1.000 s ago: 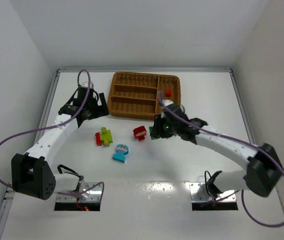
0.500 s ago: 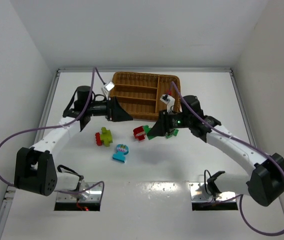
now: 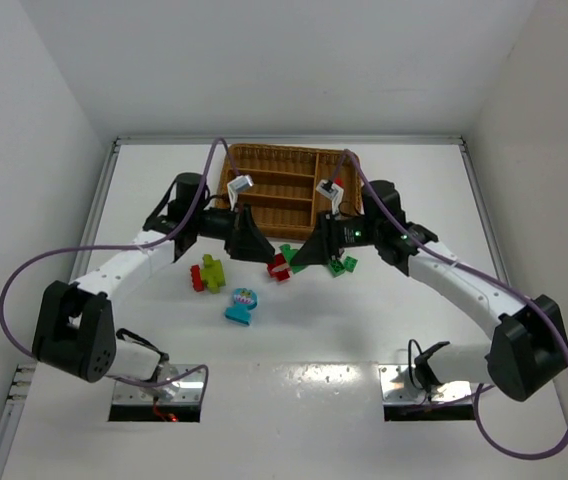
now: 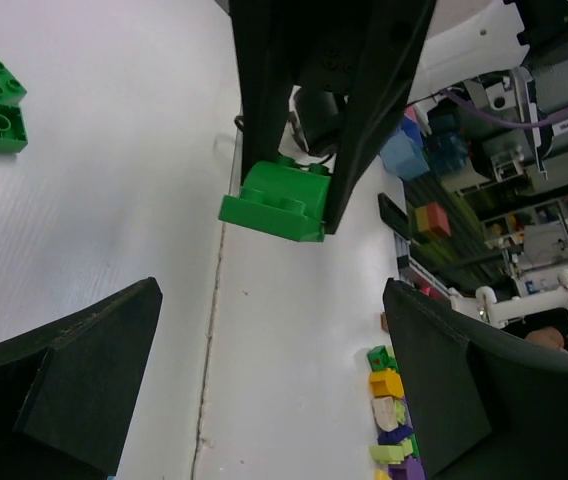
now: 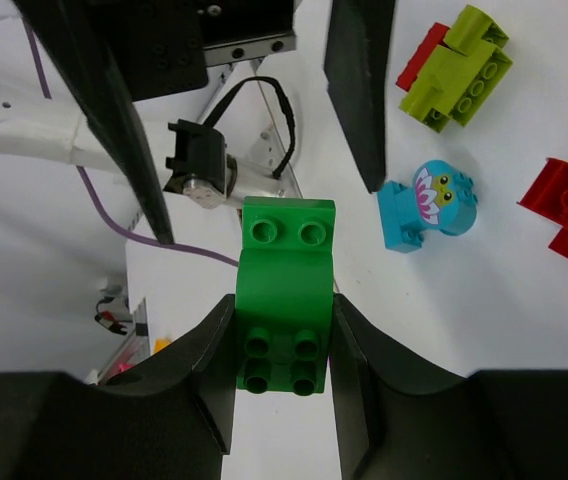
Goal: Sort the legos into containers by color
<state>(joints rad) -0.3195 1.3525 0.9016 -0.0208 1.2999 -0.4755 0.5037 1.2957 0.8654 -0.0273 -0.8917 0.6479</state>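
Observation:
My left gripper should next grab the green brick by the end that sticks out of my right gripper, so that it can be pulled apart for sorting.
My right gripper (image 3: pixel 297 256) is shut on a green brick (image 3: pixel 287 251) and holds it above the table, just in front of the brown wicker tray (image 3: pixel 264 153). In the right wrist view the brick (image 5: pixel 286 300) sits upright between my fingers (image 5: pixel 204 350). My left gripper (image 3: pixel 254 243) is open and empty, its jaws pointing at the held brick (image 4: pixel 274 200) from the left. A red brick (image 3: pixel 279 268) lies under them. Two more green bricks (image 3: pixel 342 264), a lime-yellow and red pair (image 3: pixel 207 272) and a blue face piece (image 3: pixel 241 305) lie on the table.
A small red brick (image 3: pixel 336 185) lies in the tray's crosswise slot at the right. The two arms' cables arch over the tray. The table's raised rim (image 3: pixel 104 195) runs along the left, back and right sides.
Both grippers have moved towards each other in front of the tray. The right one has risen with the green brick. The left one has swung right from the tray's left corner.

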